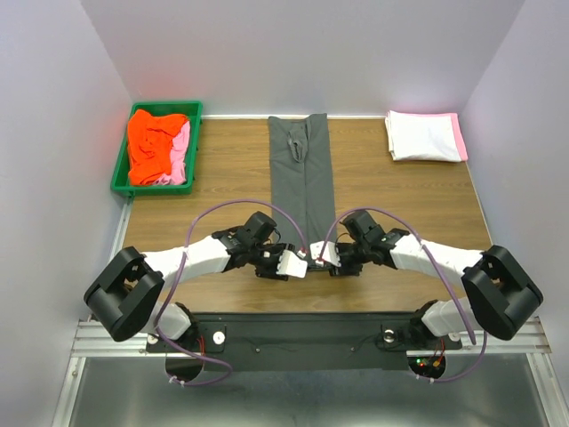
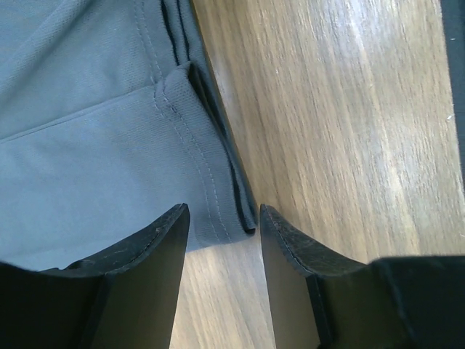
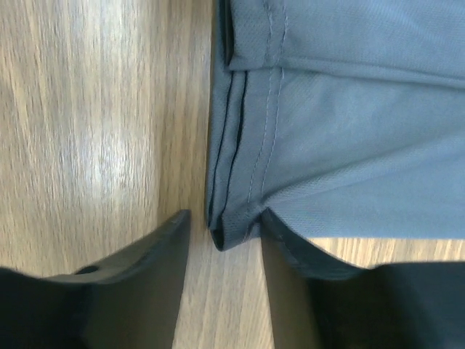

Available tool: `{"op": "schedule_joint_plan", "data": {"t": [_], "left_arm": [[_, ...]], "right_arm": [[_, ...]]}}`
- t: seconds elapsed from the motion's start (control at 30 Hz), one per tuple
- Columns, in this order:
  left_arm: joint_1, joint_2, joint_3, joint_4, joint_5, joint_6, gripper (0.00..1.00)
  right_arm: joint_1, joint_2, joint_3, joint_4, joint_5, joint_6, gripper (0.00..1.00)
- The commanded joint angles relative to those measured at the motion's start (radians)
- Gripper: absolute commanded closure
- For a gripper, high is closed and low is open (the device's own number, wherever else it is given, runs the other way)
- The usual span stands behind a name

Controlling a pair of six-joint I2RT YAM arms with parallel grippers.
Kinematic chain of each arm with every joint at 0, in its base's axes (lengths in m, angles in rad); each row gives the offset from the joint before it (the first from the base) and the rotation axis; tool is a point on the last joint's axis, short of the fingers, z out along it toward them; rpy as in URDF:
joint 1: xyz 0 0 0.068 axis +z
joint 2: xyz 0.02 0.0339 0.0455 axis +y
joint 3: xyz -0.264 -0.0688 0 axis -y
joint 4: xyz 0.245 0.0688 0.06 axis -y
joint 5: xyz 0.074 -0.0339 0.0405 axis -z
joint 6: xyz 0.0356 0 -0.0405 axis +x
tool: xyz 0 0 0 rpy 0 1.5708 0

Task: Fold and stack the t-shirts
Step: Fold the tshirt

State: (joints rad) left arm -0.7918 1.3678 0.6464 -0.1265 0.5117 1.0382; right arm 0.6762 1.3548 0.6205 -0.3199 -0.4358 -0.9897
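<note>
My left gripper will fold the grey t-shirt's hem toward the collar, so next it will grab the t-shirt's near hem corner through all its layers.
The dark charcoal grey t-shirt (image 1: 307, 178) lies folded into a long narrow strip down the middle of the wooden table. My two grippers meet at its near end. My left gripper (image 1: 302, 261) is open, with the shirt's near left hem corner (image 2: 243, 214) just between its fingertips (image 2: 174, 225). My right gripper (image 1: 320, 259) is closing at the near right hem corner (image 3: 232, 233); its inner finger (image 3: 290, 254) touches the hem edge. In both wrist views the cloth (image 2: 87, 145) (image 3: 349, 131) lies flat on the wood. Neither gripper is closed on it.
A green plastic bin (image 1: 120, 165) at the back left holds a crumpled orange-red t-shirt (image 1: 151, 142) and a light pink one (image 1: 182, 151). A folded white t-shirt (image 1: 422, 135) lies on a folded pink one (image 1: 460, 133) at the back right.
</note>
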Motion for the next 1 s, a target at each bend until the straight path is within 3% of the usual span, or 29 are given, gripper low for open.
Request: {"op": "schedule_joint_plan", "data": {"t": [0.0,0.13,0.37,0.47,0.5,0.6,0.67,0.97], "left_arm": [[-0.007,0.01,0.025,-0.027,0.028,0.011,0.48],[-0.007,0.025,0.019,-0.036,0.031,0.026,0.54],[-0.007,0.096,0.021,-0.032,-0.015,0.01,0.55],[-0.009,0.117,0.033,-0.044,-0.025,0.008,0.65],[-0.009,0.12,0.044,-0.05,-0.027,0.002,0.76],[-0.007,0.099,0.077,-0.064,-0.013,-0.018,0.93],[-0.007,0.085,0.101,-0.093,-0.003,-0.032,1.0],[-0.009,-0.038,0.127,-0.242,0.123,-0.05,1.0]], "right_arm": [[0.011,0.043,0.012,0.025,0.011,0.009,0.57],[0.011,0.056,0.007,0.033,0.029,0.017,0.66],[0.011,0.069,-0.001,0.045,0.062,0.037,0.81],[0.011,0.073,0.005,0.045,0.072,0.059,0.88],[0.011,0.07,0.011,0.045,0.075,0.072,0.92],[0.011,0.057,0.03,0.044,0.081,0.118,0.99],[0.011,0.023,0.048,0.038,0.078,0.144,0.99],[0.034,-0.132,0.076,-0.146,-0.006,0.218,0.99]]}}
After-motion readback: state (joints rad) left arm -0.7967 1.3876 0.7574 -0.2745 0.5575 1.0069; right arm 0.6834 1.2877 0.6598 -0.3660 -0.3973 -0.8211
